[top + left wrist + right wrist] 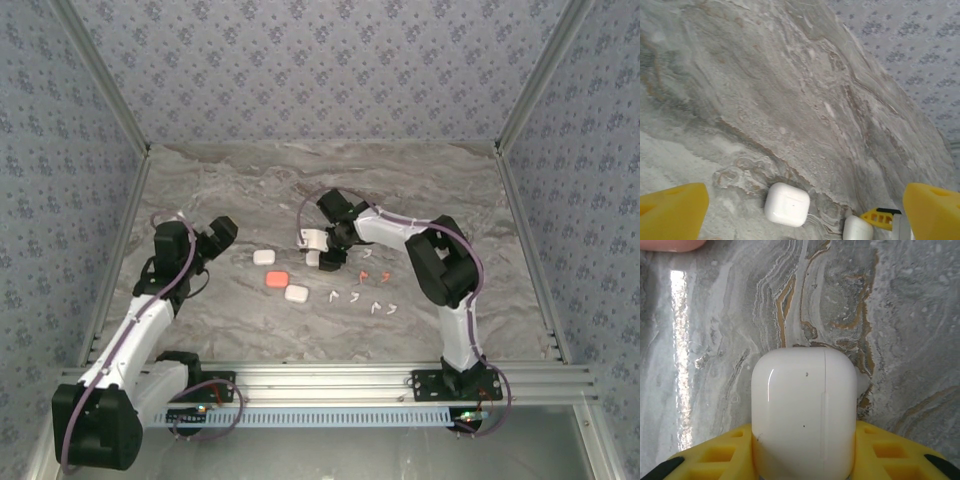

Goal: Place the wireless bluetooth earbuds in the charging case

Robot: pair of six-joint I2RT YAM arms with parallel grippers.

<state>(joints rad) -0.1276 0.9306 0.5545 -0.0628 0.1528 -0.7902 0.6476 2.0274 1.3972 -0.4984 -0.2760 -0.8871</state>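
My left gripper grabs the white charging case by its wider body (313,260) (857,230) next, which leaves the lid seam free, to allow inserting earbuds.
My right gripper (804,435) is shut on a white charging case (802,410), its yellow fingers (715,455) pressed against both sides of it. From above, that case (313,259) lies on the marble table under the right gripper (322,248). Several tiny earbuds lie loose to the right: two orange-red earbuds (363,273) and several white earbuds (355,297). My left gripper (222,232) hovers open at the left. In the left wrist view a closed white case (786,204) sits on the table between the left gripper's (805,196) spread fingers (670,215), untouched.
More closed cases lie mid-table: a white one (264,257), a pink-orange one (277,279) and another white one (297,294). Patterned walls enclose the marble table (300,180). An aluminium rail (330,378) runs along the near edge.
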